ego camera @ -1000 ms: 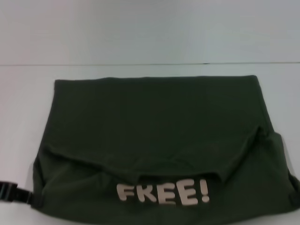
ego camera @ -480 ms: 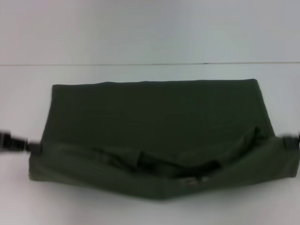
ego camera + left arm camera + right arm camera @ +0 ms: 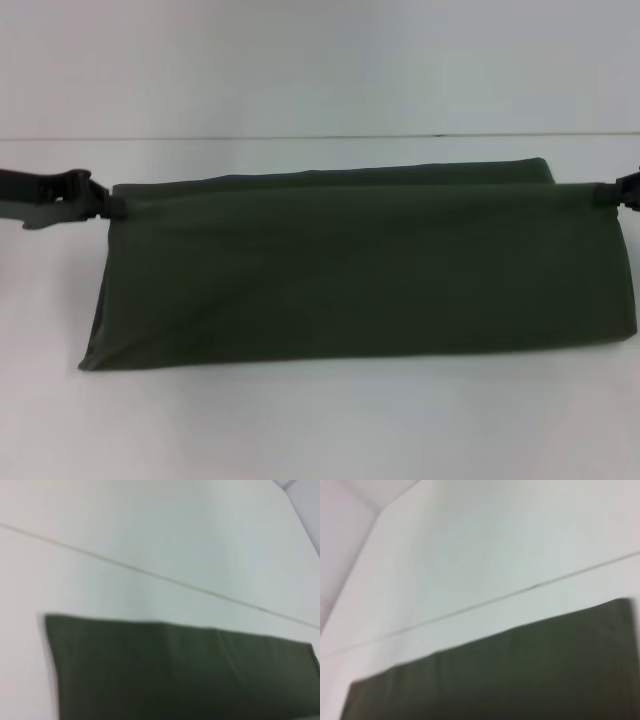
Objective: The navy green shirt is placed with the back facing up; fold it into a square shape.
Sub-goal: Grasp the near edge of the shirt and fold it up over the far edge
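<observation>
Part of the shirt's lower layer shows behind the upper layer's raised edge, so it's too early to let go. My left gripper should keep hold of the upper layer and first move about 11 cm outward, over the shirt's far edge, and about 1 cm down.
The navy green shirt (image 3: 360,280) lies across the white table as a wide folded band with its plain side up; no lettering shows. Its upper layer is lifted along the far edge and stretched between the two grippers. My left gripper (image 3: 108,205) is shut on the left end of that edge, and my right gripper (image 3: 612,193) is shut on the right end. A strip of the lower layer (image 3: 400,174) peeks out behind the raised edge. The left wrist view shows the shirt (image 3: 180,675) as plain dark fabric, and so does the right wrist view (image 3: 510,675); neither shows fingers.
The white table (image 3: 320,430) has a thin seam line (image 3: 300,137) running across it behind the shirt. Bare white surface lies in front of the fold and beyond the seam.
Both grippers have carried the shirt's near edge up and away toward the far edge. The flap with the pale lettering is now folded over and hidden.
</observation>
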You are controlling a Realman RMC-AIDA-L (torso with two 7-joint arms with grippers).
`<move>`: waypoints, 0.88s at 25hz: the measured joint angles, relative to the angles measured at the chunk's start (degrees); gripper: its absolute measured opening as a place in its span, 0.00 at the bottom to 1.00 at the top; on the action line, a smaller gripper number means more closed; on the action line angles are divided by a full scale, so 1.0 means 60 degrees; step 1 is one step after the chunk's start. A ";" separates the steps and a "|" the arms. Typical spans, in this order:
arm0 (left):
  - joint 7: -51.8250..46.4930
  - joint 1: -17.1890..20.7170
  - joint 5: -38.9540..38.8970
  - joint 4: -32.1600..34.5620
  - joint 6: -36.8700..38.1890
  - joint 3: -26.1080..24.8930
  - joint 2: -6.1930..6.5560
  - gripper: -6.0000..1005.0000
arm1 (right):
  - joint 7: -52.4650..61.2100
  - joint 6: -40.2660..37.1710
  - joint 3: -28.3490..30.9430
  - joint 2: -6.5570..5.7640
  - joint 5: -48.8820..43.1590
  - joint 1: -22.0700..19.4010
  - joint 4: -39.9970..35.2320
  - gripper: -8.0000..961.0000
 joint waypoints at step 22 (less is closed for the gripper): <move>-0.0481 -0.0359 -0.0128 -0.0532 -0.3663 0.1083 -0.0439 0.01 | 0.0025 0.6626 -0.2502 0.0892 0.0535 0.1341 0.1385 0.08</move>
